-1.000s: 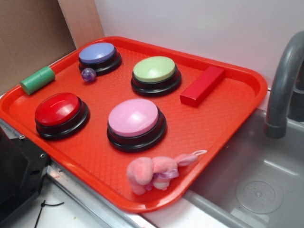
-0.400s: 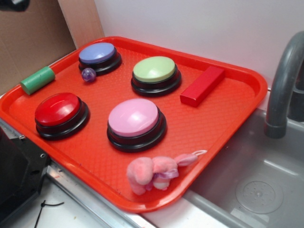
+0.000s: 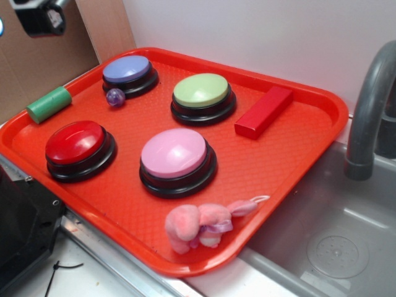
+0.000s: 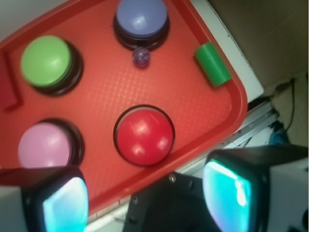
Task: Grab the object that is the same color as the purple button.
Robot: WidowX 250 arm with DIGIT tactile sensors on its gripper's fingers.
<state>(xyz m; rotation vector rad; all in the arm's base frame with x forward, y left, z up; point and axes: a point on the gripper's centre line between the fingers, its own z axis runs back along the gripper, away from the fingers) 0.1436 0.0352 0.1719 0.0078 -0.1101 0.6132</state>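
My gripper grabs the ball by its two open sides next, beside the purple button's black base [image 3: 131, 88], which sits close against the ball.
A tiny translucent purple ball [image 3: 115, 96] [image 4: 141, 57], the object, lies on the red tray [image 3: 260, 167] just in front of the purple button [image 3: 127, 70] [image 4: 141, 18], touching or almost touching its black base. My gripper [image 3: 38, 17] [image 4: 145, 200] hangs high at the upper left of the exterior view, above the tray's left edge and well apart from the ball. Its two fingers [image 4: 229, 193] stand wide apart with teal pads and nothing between them.
On the tray stand a green button [image 3: 202, 91], a red button [image 3: 77, 143] and a pink button [image 3: 175, 154] of the same size. A red block [image 3: 264, 111], a green cylinder [image 3: 49, 104] and a pink plush toy [image 3: 201, 224] lie near the rims. A sink and grey faucet [image 3: 370, 105] are at right.
My gripper has come down into the exterior view at the top left; one second ago it was out of frame. Nothing on the tray has moved.
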